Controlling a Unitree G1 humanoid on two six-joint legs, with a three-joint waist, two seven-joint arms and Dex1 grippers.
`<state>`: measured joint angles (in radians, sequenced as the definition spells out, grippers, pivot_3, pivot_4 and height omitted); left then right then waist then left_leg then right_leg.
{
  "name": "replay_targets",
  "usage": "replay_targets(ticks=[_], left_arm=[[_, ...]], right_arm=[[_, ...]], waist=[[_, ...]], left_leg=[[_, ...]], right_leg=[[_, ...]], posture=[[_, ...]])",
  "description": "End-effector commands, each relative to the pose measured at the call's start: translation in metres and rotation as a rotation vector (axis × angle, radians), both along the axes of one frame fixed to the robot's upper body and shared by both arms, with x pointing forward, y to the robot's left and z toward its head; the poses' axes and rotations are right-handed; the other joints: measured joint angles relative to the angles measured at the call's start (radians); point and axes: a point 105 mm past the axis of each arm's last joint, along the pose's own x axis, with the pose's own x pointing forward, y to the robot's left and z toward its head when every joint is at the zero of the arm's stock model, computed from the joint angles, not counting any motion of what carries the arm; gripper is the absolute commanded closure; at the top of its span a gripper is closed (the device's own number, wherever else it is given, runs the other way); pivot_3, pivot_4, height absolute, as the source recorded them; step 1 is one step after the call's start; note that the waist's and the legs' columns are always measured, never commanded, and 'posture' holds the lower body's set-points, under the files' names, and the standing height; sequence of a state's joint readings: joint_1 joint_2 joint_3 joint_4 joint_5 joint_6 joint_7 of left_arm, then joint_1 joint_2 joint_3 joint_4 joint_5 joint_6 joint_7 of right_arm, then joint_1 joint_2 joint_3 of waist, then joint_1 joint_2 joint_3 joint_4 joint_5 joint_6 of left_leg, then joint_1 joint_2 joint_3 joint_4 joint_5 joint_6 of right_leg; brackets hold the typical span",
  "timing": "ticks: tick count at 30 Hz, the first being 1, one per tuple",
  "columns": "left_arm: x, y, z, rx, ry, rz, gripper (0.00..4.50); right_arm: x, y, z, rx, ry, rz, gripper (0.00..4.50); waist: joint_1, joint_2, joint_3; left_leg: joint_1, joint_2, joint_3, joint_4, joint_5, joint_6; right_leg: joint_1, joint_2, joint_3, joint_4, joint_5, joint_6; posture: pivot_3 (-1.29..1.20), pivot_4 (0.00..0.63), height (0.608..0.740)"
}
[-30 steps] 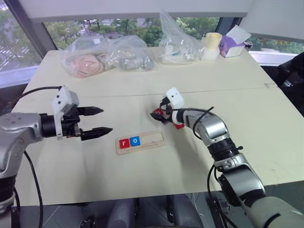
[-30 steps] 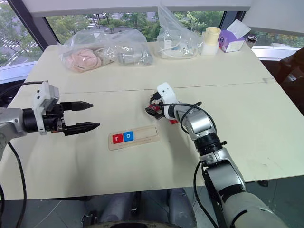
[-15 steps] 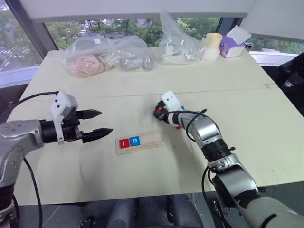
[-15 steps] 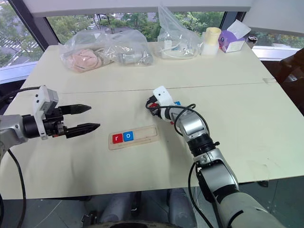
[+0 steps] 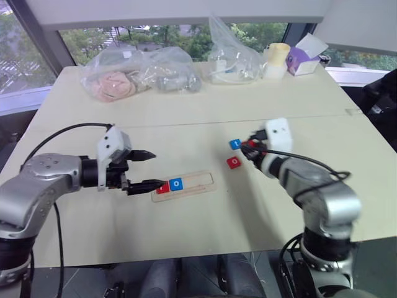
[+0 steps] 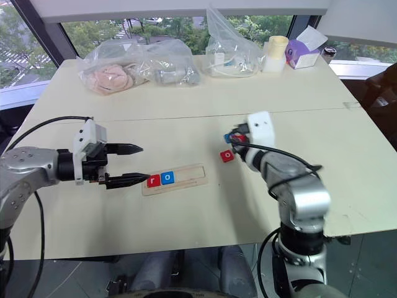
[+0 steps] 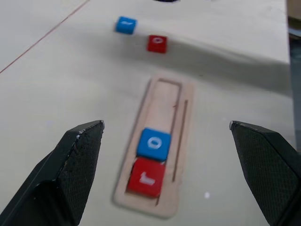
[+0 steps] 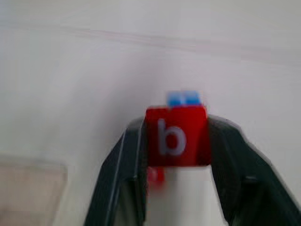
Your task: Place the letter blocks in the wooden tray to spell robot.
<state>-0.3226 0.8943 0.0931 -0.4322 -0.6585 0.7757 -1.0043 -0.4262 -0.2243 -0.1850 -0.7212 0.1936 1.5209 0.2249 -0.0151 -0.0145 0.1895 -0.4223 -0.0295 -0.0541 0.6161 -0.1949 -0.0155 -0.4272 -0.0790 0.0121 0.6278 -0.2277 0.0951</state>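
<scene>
The red b block is hanging beside the wooden tray (image 5: 198, 182), still above the table, so the robot's right gripper needs to lower the block about 6 cm before it releases the block.
The wooden tray (image 5: 198, 182) lies mid-table with a red r block (image 5: 162, 187) and a blue o block (image 5: 177, 184) at its left end; the rest of it is bare. My right gripper (image 5: 251, 148) is shut on a red b block (image 8: 175, 136), held a little above the table to the right of the tray. Below and beside it lie a blue block (image 5: 234, 144) and a red o block (image 5: 233, 162). My left gripper (image 5: 155, 169) stands open at the tray's left end, one fingertip right beside the r block, nothing between its fingers.
Clear plastic bags (image 5: 139, 74) with contents, another bag (image 5: 232, 56), a pale cup (image 5: 276, 60) and a purple tissue box (image 5: 304, 56) line the table's far edge. The table's front edge runs just below the arms.
My right gripper has shut on the red b block and drawn back to the right with it, uncovering the blue and red o blocks. My left gripper has moved right to the tray's left end.
</scene>
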Motion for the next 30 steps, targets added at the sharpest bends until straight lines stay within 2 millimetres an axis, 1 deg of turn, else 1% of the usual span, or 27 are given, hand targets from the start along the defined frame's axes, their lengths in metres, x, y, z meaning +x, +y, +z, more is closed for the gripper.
replay_targets(ticks=[1,3,4,6,9,13,18,19,20,21,22,24,25,27,29,30], left_arm=[[0.004,-0.003,0.007,0.007,-0.048,-0.022,0.0],[0.007,-0.004,0.005,0.031,-0.052,-0.031,0.0],[0.006,-0.005,0.004,0.044,-0.051,-0.043,0.0],[0.006,-0.008,0.004,0.047,-0.053,-0.059,0.0],[0.003,-0.016,0.003,0.042,-0.046,-0.1,0.0],[-0.005,-0.017,-0.02,0.153,-0.014,-0.15,0.0],[-0.005,-0.019,-0.024,0.145,-0.008,-0.148,0.0],[-0.005,-0.019,-0.025,0.146,-0.008,-0.148,0.0],[-0.004,-0.018,-0.025,0.146,-0.008,-0.146,0.0],[-0.004,-0.018,-0.025,0.145,-0.008,-0.145,0.0],[-0.003,-0.018,-0.026,0.145,-0.008,-0.144,0.0],[-0.003,-0.018,-0.026,0.145,-0.008,-0.144,0.0],[-0.003,-0.018,-0.02,0.113,-0.004,-0.144,0.0],[-0.004,-0.016,-0.013,0.09,0.008,-0.156,0.0],[-0.006,-0.011,-0.018,0.133,0.019,-0.169,0.0],[-0.007,-0.009,-0.021,0.144,0.03,-0.176,0.0]], right_arm=[[-0.018,-0.002,-0.009,0.091,0.04,-0.066,3.32],[-0.026,-0.005,-0.027,0.182,0.095,-0.151,3.32],[-0.029,-0.005,-0.033,0.202,0.114,-0.182,3.32],[-0.03,-0.001,-0.036,0.2,0.125,-0.191,3.32],[-0.031,0.006,-0.039,0.201,0.138,-0.182,3.32],[-0.036,0.017,-0.047,0.214,0.175,-0.162,3.32],[-0.04,0.024,-0.058,0.233,0.224,-0.162,3.32],[-0.04,0.024,-0.059,0.234,0.228,-0.165,2.82],[-0.04,0.025,-0.059,0.238,0.229,-0.163,2.23],[-0.04,0.025,-0.059,0.238,0.229,-0.161,1.75],[-0.04,0.025,-0.059,0.238,0.229,-0.16,1.37],[-0.04,0.025,-0.059,0.237,0.229,-0.159,0.33],[-0.039,0.023,-0.055,0.219,0.209,-0.154,0.02],[-0.03,0.013,-0.033,0.166,0.12,-0.113,0.02],[-0.021,0.005,-0.012,0.121,0.017,-0.042,0.02],[-0.018,0.006,-0.003,0.109,-0.024,0.039,0.02]], waist=[[-0.003,0.0,0.0],[-0.001,0.0,0.0],[-0.002,0.0,0.0],[-0.005,0.002,0.001],[-0.002,0.001,0.001],[-0.004,0.001,0.001],[-0.004,0.001,0.001],[-0.003,0.002,0.001],[-0.003,0.002,0.001],[-0.003,0.002,0.001],[-0.003,0.002,0.001],[-0.003,0.002,0.001],[-0.003,0.002,0.001],[-0.003,0.002,0.001],[-0.004,0.003,0.002],[-0.004,0.003,0.002]], left_leg=[[0.0,0.0,0.0,0.0,0.0,0.0],[0.0,0.001,0.0,-0.002,0.0,0.0],[0.0,0.001,0.0,-0.002,0.0,0.0],[0.0,0.001,0.001,-0.002,0.0,0.0],[0.0,0.001,0.002,-0.001,0.0,0.0],[0.0,0.001,0.001,-0.002,0.0,0.0],[-0.001,0.001,0.001,-0.002,0.0,0.0],[-0.001,0.001,0.001,-0.002,0.0,0.0],[-0.001,0.001,0.001,-0.002,0.0,0.0],[-0.001,0.001,0.001,-0.002,0.0,0.0],[-0.001,0.001,0.001,-0.002,0.0,0.0],[-0.002,0.001,0.001,-0.002,0.0,0.0],[-0.002,0.001,0.001,-0.002,0.0,0.0],[-0.002,0.001,0.001,-0.002,0.0,0.0],[-0.002,0.001,0.001,-0.001,0.0,0.0],[-0.003,0.001,0.001,-0.001,0.0,0.0]], right_leg=[[0.0,0.0,0.0,0.0,0.0,0.0],[-0.001,0.001,0.0,0.0,-0.001,0.0],[-0.001,0.002,0.0,0.0,-0.001,-0.001],[-0.002,0.002,0.0,0.0,-0.001,-0.001],[-0.001,0.001,0.001,0.0,-0.001,-0.001],[-0.001,0.001,0.0,0.0,-0.001,-0.001],[-0.002,0.001,0.0,-0.001,-0.001,-0.001],[-0.002,0.001,0.0,-0.001,-0.001,-0.001],[-0.002,0.001,0.0,-0.001,-0.001,-0.001],[-0.002,0.001,0.0,-0.002,-0.001,-0.001],[-0.002,0.001,0.0,-0.002,-0.001,-0.001],[-0.002,0.0,0.0,-0.002,-0.001,-0.001],[-0.002,0.0,0.0,-0.002,-0.001,-0.001],[-0.002,0.001,0.0,-0.002,-0.001,-0.001],[-0.002,0.0,0.0,-0.003,-0.001,-0.001],[-0.002,0.0,0.0,-0.004,-0.001,-0.001]], posture=[[0.0,0.15,0.74],[0.0,0.15,0.74],[0.0,0.15,0.74],[0.0,0.15,0.74],[0.0,0.15,0.74],[0.0,0.15,0.74],[0.0,0.15,0.74],[0.0,0.15,0.74],[0.0,0.15,0.74],[0.0,0.15,0.74],[0.0,0.15,0.74],[0.0,0.15,0.74],[0.0,0.15,0.74],[0.0,0.15,0.74],[0.0,0.15,0.74],[0.0,0.15,0.74]])
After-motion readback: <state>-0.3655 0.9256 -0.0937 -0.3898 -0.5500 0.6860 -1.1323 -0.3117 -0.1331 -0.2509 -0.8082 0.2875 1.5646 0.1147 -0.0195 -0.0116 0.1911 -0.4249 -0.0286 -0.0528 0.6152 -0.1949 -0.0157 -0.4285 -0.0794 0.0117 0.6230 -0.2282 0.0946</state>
